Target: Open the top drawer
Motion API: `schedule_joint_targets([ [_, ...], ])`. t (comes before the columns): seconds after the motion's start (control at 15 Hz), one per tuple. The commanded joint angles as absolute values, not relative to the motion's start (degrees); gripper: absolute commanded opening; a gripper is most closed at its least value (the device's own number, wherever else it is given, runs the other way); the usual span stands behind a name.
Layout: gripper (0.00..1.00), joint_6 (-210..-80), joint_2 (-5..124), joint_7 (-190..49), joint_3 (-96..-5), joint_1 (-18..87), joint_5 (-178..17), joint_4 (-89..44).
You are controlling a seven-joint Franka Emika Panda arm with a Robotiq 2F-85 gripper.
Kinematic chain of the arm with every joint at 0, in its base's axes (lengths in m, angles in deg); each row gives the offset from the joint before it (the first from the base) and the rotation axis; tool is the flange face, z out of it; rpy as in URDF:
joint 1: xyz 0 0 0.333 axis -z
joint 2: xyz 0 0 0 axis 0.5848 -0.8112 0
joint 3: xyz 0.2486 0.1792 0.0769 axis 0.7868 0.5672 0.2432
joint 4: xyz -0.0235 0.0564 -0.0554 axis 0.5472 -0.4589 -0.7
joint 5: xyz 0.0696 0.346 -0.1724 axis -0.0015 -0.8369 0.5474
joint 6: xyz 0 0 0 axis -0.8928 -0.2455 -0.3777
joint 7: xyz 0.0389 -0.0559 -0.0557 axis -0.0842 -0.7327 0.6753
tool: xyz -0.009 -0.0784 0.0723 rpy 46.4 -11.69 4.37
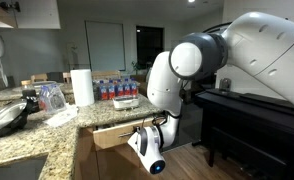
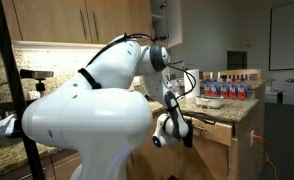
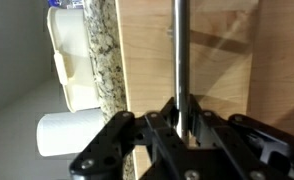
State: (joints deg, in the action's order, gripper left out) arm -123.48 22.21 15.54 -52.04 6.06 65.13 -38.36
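The top drawer's wood front sits close against the granite counter's edge (image 1: 105, 121) (image 3: 108, 60), so the drawer comes out farther, before my gripper opens.
The top drawer (image 1: 111, 134) is a shallow light-brown wood front under the granite counter, pulled out a little; it also shows in an exterior view (image 2: 209, 127) and fills the wrist view (image 3: 217, 60). Its silver bar handle (image 3: 180, 50) runs vertically through the wrist view. My gripper (image 3: 183, 118) is shut on the handle, with black fingers on both sides of the bar. In both exterior views the gripper (image 1: 147, 135) (image 2: 175, 125) sits at the drawer front. The drawer's interior is hidden.
The granite counter (image 1: 47, 140) carries a paper towel roll (image 1: 82, 86), several water bottles (image 1: 117, 90), a white container (image 1: 125, 102) and a pan (image 1: 7, 118). A black piano (image 1: 252, 125) stands beside the arm. Upper cabinets (image 2: 77, 20) hang above.
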Motion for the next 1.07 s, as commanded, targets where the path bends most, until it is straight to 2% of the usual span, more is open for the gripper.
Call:
schedule_joint_targets([
  [0.0,0.08,-123.37,27.11,18.35,-49.51,3.3,66.12,-47.68],
  [0.27,0.08,-127.43,29.15,15.48,-48.26,3.83,64.8,-48.3],
  [0.33,0.08,-126.32,30.46,10.98,-40.54,11.81,67.2,-49.22],
  [0.4,0.08,-129.58,30.57,14.19,-46.1,5.02,64.66,-49.12],
  [0.47,0.08,-128.92,30.46,9.15,-38.01,13.2,66.43,-48.35],
  [1.0,0.08,-133.12,29.29,-1.23,-29.65,20.71,59.62,-45.56],
])
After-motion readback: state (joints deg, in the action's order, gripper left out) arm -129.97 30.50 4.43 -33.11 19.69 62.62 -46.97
